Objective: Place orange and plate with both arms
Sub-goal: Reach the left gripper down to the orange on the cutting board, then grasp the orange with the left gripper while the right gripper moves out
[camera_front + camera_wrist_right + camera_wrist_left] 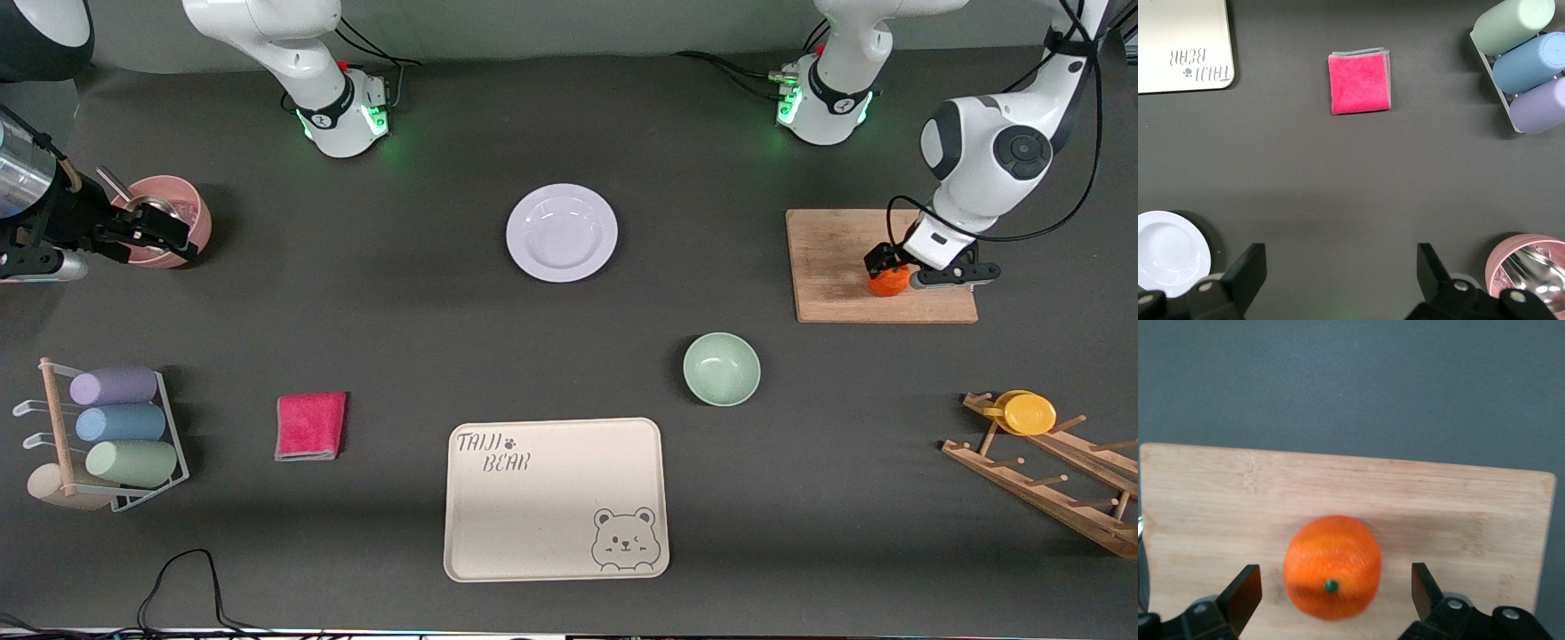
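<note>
My left gripper needs to go lower before it closes, because its fingers are still above the sides of the orange.
The orange [886, 284] [1332, 567] rests on a wooden cutting board [836, 258] [1218, 500] toward the left arm's end of the table. My left gripper [898, 269] [1336, 584] is low over the board and open, one black finger [1246, 588] on each side of the orange with a gap at both sides. The white plate [562, 233] [1168, 250] lies flat on the dark table midway between the arms' bases. My right gripper [151, 233] [1341, 267] hangs open over bare table beside a pink bowl with a ladle in it, holding nothing.
A mint-green bowl [721, 369] and a beige bear tray [556, 498] lie nearer the camera than the plate. A pink cloth [310, 426] [1360, 83], a rack of tumblers [116, 436], the pink bowl [173, 213] [1528, 270] and a wooden rack with a yellow cup [1029, 413] also stand here.
</note>
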Tool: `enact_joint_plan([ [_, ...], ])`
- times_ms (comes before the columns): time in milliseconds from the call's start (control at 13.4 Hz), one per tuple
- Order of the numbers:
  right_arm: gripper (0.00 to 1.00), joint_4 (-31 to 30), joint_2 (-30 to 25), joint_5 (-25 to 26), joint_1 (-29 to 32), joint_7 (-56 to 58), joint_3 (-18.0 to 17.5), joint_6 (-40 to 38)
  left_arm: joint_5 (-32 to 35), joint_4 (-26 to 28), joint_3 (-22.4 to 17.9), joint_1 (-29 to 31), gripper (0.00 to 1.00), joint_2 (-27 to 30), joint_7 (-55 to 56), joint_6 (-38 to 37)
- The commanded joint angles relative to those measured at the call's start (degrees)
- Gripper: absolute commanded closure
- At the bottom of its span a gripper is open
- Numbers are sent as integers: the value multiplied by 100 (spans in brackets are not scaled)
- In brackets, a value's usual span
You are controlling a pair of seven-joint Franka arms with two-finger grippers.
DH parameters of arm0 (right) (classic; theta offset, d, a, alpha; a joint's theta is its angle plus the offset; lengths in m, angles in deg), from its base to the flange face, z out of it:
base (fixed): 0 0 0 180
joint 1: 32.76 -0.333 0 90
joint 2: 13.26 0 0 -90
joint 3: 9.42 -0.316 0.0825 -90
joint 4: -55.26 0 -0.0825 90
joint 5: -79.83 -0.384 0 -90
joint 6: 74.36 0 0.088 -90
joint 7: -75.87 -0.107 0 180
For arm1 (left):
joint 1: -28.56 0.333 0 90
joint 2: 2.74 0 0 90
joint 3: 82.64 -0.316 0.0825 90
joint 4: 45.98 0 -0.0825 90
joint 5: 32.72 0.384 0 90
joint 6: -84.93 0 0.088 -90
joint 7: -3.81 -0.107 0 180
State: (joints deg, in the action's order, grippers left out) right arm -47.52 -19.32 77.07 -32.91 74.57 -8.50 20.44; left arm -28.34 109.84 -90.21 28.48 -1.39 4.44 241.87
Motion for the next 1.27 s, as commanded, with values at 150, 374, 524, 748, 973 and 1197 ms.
enact_joint_plan([
  [150, 0, -154, -316, -110, -484, -1176, -74, -119, 28, 10, -87, 158, 0, -557, -221, 671],
  [374, 0, -145, -352, -128, -1240, -2283, -110, -93, 19, 19, -174, 167, 0, -549, -151, 610],
  [524, 0, -154, -352, -128, -1767, -2864, -110, -15, 11, 54, -183, 167, 2, -522, -151, 610],
  [748, 0, -355, -448, -512, -2156, -3201, -75, 117, 11, 80, -201, 166, 73, -487, -142, 601],
  [973, 0, -1477, -1105, -1111, -2148, -3123, 101, 862, 11, 63, -201, 158, 100, -461, -133, 540],
  [1197, 0, -2428, -1660, -1752, -2148, -2817, 119, 1339, 11, -147, -192, 132, 100, -146, -90, -30],
])
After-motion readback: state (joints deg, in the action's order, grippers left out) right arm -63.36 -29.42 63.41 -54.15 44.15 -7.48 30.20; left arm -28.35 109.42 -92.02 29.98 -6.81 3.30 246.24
